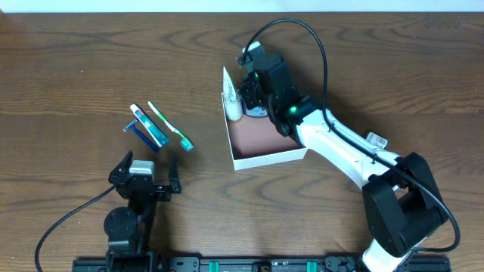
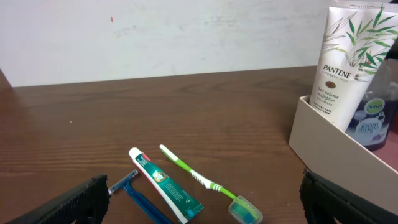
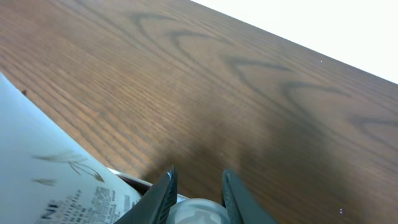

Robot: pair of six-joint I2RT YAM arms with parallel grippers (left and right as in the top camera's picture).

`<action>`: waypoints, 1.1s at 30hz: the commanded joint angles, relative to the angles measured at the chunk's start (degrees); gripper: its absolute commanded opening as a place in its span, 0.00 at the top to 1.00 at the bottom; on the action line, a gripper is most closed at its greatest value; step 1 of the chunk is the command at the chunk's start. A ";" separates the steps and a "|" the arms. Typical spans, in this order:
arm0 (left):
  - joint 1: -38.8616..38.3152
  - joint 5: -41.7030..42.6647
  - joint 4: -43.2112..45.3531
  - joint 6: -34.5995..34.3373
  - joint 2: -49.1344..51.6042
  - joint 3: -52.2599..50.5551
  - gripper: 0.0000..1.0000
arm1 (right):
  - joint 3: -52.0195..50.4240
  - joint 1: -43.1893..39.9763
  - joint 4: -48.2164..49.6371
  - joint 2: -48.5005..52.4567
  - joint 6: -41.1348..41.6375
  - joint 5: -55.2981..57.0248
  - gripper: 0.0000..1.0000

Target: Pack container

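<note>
The blue pump bottle's base rests on the container's pinkish-brown bottom and the bottle would remain standing, so it is time for my right gripper to open now.
The container (image 1: 268, 159), a shallow white-walled box with a pinkish-brown inside, sits right of centre; its wall also shows in the left wrist view (image 2: 323, 134). A white Pantene tube (image 1: 229, 94) (image 2: 348, 62) leans in its far left corner. A blue pump bottle (image 2: 372, 121) stands beside the tube. My right gripper (image 1: 254, 104) (image 3: 198, 180) is over that corner, shut on the bottle's pale cap (image 3: 198, 211). My left gripper (image 1: 148, 169) (image 2: 208, 202) is open and empty, near the table's front.
A toothpaste tube (image 1: 149, 125) (image 2: 165, 185), a green toothbrush (image 1: 170, 125) (image 2: 199, 179) and a blue razor (image 1: 142, 134) (image 2: 140, 199) lie together on the wooden table, just beyond my left gripper. A small white item (image 1: 376, 140) lies right of the right arm.
</note>
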 commanded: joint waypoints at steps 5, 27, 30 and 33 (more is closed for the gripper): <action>0.22 0.83 -1.99 0.79 -0.02 -0.94 0.02 | -2.78 0.42 4.15 -0.66 -1.25 0.81 0.86; 0.22 0.83 -2.01 0.79 -0.02 -0.94 0.02 | -2.73 0.04 6.25 -9.73 -3.61 0.79 0.37; 0.22 0.85 -1.99 0.76 -0.02 -0.94 0.02 | -2.73 0.04 3.69 -13.68 -3.56 0.85 0.37; 0.22 0.83 -1.99 0.79 -0.02 -0.94 0.02 | -2.73 -0.33 -2.69 -17.42 -1.92 1.51 0.37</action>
